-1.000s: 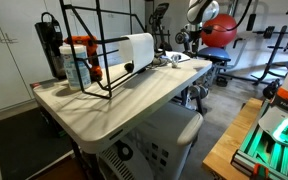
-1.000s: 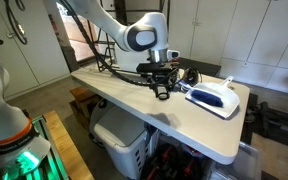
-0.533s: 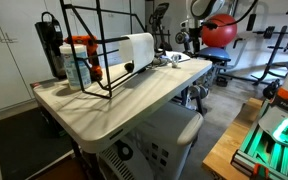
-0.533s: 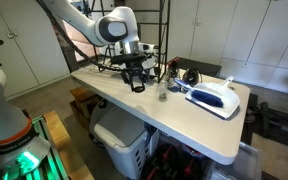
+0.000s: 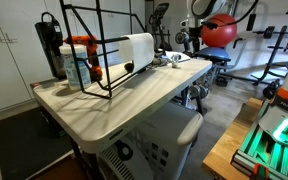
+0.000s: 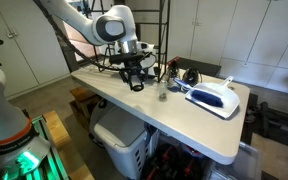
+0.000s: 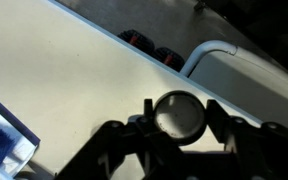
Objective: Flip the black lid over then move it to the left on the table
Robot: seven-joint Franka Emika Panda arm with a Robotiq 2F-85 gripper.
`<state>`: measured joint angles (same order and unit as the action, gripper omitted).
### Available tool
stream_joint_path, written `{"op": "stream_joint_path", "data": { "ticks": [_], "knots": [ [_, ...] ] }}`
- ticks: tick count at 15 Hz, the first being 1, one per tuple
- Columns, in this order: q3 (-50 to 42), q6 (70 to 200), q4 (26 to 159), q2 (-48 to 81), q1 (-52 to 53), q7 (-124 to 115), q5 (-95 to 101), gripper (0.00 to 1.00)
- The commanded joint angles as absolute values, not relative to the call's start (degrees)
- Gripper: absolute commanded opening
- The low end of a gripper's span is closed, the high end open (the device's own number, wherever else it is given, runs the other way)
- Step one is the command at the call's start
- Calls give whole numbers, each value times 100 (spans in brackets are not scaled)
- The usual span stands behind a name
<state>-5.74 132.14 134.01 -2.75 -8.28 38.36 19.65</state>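
My gripper should keep holding the black lid and move it about 11 cm down and about 9 cm outward until the lid's rim meets the pale tabletop, and only then let go: the gripper's fingers and the lid hang well above that tabletop.
My gripper (image 7: 180, 118) is shut on the black lid (image 7: 179, 115), a small round disc with a dark rim and a dull grey face turned to the wrist camera. It is held well above the pale table (image 7: 64, 70). In an exterior view the gripper (image 6: 134, 84) hangs over the table (image 6: 184, 125) near its left part, in front of the wire rack, with the lid as a dark spot (image 6: 135, 87) at the fingertips. In an exterior view the table (image 5: 114, 105) shows, but I cannot make out the gripper or the lid there.
A small clear jar (image 6: 164, 95) and a white dustpan with a blue brush (image 6: 214, 97) lie right of the gripper. A black wire rack (image 5: 94, 50), a white roll (image 5: 136, 47) and bottles (image 5: 79, 58) stand at one table end. A white laundry basket (image 6: 119, 140) sits below.
Over the last second the gripper carried the lid leftward along the table, away from the jar and the dustpan. It has moved only a little in the last half second.
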Motion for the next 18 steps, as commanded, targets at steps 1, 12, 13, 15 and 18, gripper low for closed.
{"op": "stream_joint_path", "data": {
  "ticks": [1,12,13,15,18],
  "knots": [
    [-604,13655,13414,24,-688,3932,1284,30],
    [-365,14036,12890,1046,-630,3189,174,30],
    [-358,14013,12793,1126,-616,2972,259,30],
    [-326,13961,12626,1271,-599,2670,345,30],
    [-314,13946,12386,1521,-574,2322,426,30]
  ]
}}
